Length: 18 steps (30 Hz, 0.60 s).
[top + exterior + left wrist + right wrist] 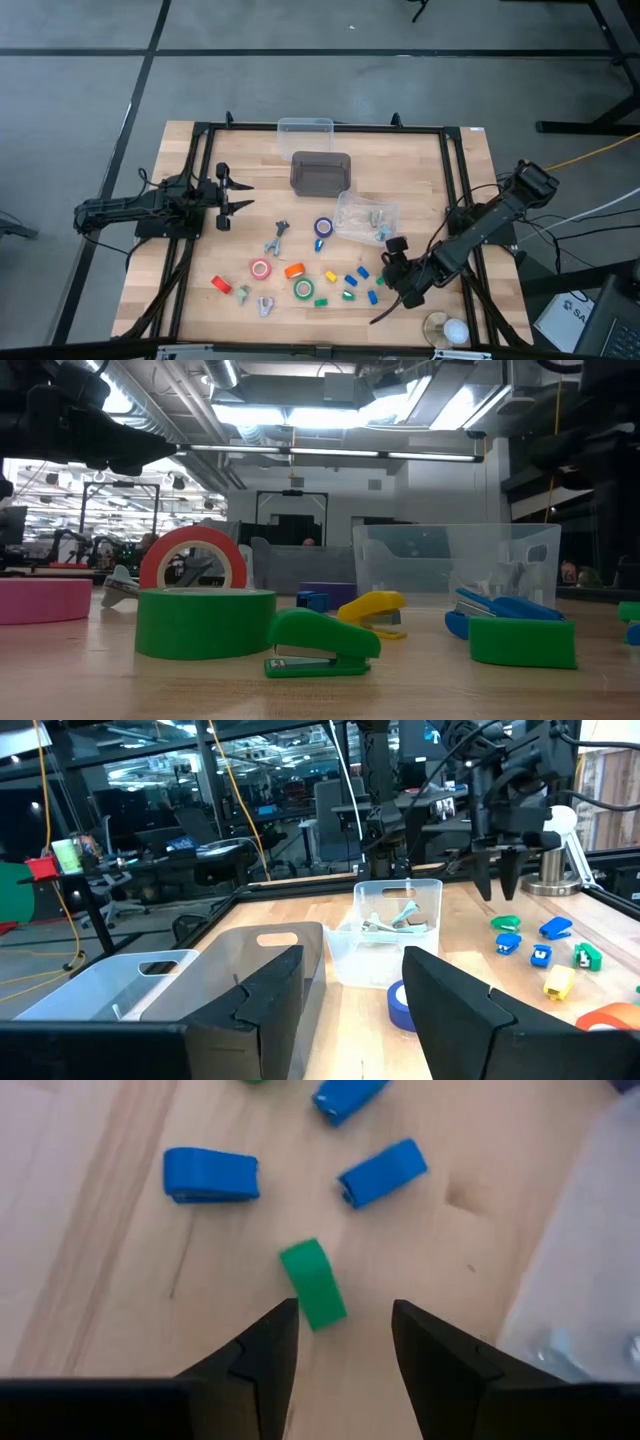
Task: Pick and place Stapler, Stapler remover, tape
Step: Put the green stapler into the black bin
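Observation:
The green stapler needs to be picked up and placed in the grey bin, so its long sides are the part my right gripper will grab next.
Small staplers lie near the table's front right: three green ones, three blue ones and a yellow one. My right gripper slants down over them, open, its fingers just short of a green stapler on either side and touching nothing. The tape rolls lie flat on the wood: blue, red-pink and green; an orange one stands on its edge. Grey staple removers lie near them. My left gripper waits open and level at the left.
A clear bin with several pieces in it stands just beyond my right gripper. A dark bin and another clear bin stand at the far middle. A white ball on a stand sits at the front right corner.

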{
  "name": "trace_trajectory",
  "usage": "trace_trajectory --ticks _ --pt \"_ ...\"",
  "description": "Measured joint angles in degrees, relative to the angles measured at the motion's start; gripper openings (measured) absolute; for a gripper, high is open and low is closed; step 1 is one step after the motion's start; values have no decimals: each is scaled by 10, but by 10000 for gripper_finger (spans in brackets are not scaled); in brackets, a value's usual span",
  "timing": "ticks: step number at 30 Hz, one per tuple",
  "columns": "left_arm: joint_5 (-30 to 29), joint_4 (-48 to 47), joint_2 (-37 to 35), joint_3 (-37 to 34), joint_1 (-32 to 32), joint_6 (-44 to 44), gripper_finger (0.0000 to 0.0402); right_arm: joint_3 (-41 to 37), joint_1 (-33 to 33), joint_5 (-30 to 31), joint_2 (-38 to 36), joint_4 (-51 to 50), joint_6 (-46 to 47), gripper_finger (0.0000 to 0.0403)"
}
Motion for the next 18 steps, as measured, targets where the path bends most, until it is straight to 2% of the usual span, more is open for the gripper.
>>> trace_trajectory --ticks 6,18 --pt "0 0 0 0 0 0 169 0 -13 -26 40 27 -32 168" --pt "0 0 0 0 0 0 169 0 -19 -23 86 62 -53 168"
